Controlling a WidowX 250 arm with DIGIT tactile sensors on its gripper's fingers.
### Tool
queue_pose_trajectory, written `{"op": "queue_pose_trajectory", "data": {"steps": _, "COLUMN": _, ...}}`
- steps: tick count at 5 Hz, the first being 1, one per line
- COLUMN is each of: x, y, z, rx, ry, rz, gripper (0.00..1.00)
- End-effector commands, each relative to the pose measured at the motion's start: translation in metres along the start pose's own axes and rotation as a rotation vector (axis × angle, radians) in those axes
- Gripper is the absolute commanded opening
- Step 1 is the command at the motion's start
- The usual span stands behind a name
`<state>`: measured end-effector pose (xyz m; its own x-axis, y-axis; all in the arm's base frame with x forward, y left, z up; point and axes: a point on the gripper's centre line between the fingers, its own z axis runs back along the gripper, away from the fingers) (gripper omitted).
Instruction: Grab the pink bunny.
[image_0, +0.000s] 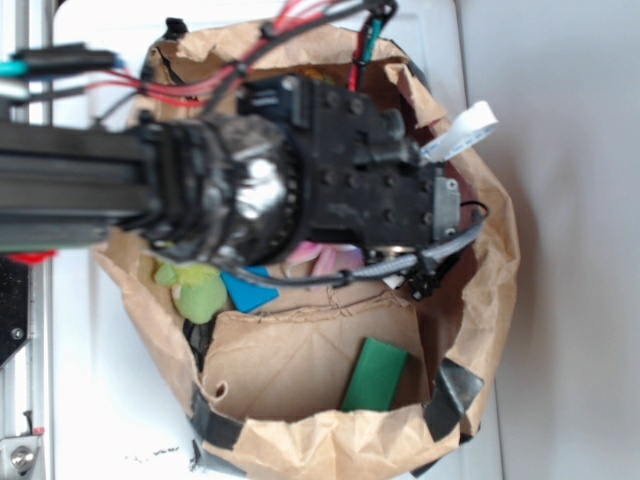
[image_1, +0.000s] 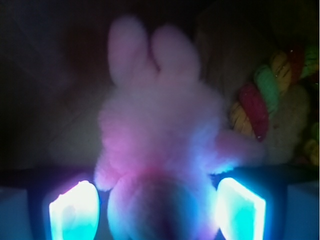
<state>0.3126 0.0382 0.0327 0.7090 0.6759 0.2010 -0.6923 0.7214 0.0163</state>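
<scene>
Next, my gripper grabs the pink bunny by its round lower body (image_1: 161, 207) to lift the bunny out of the paper bag.
The pink bunny (image_1: 160, 115) fills the middle of the wrist view, fluffy, with two ears pointing up and away. My gripper (image_1: 157, 200) is open and straddles its lower body. One glowing finger (image_1: 75, 207) stands left of the bunny with a small gap, and the other finger (image_1: 239, 207) sits close against its right side. In the exterior view the black arm (image_0: 330, 170) reaches down into the paper bag and hides the gripper; only a sliver of the pink bunny (image_0: 325, 258) shows beneath it.
The brown paper bag (image_0: 480, 300) walls everything in. Inside lie a yellow-green plush (image_0: 200, 290), a blue piece (image_0: 248, 292) and a green block (image_0: 375, 375). A striped rope toy (image_1: 260, 100) sits just right of the bunny.
</scene>
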Motion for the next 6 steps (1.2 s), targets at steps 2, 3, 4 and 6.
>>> {"op": "queue_pose_trajectory", "data": {"steps": 2, "x": 0.017, "y": -0.01, "z": 0.006, "rx": -0.007, "ry": -0.063, "rz": 0.035, "gripper": 0.0}}
{"op": "queue_pose_trajectory", "data": {"steps": 3, "x": 0.018, "y": -0.007, "z": 0.007, "rx": -0.007, "ry": -0.075, "rz": 0.043, "gripper": 0.0}}
{"op": "queue_pose_trajectory", "data": {"steps": 4, "x": 0.019, "y": -0.003, "z": 0.01, "rx": -0.014, "ry": -0.082, "rz": 0.044, "gripper": 0.0}}
{"op": "queue_pose_trajectory", "data": {"steps": 6, "x": 0.011, "y": 0.015, "z": 0.069, "rx": -0.129, "ry": -0.059, "rz": -0.036, "gripper": 0.0}}
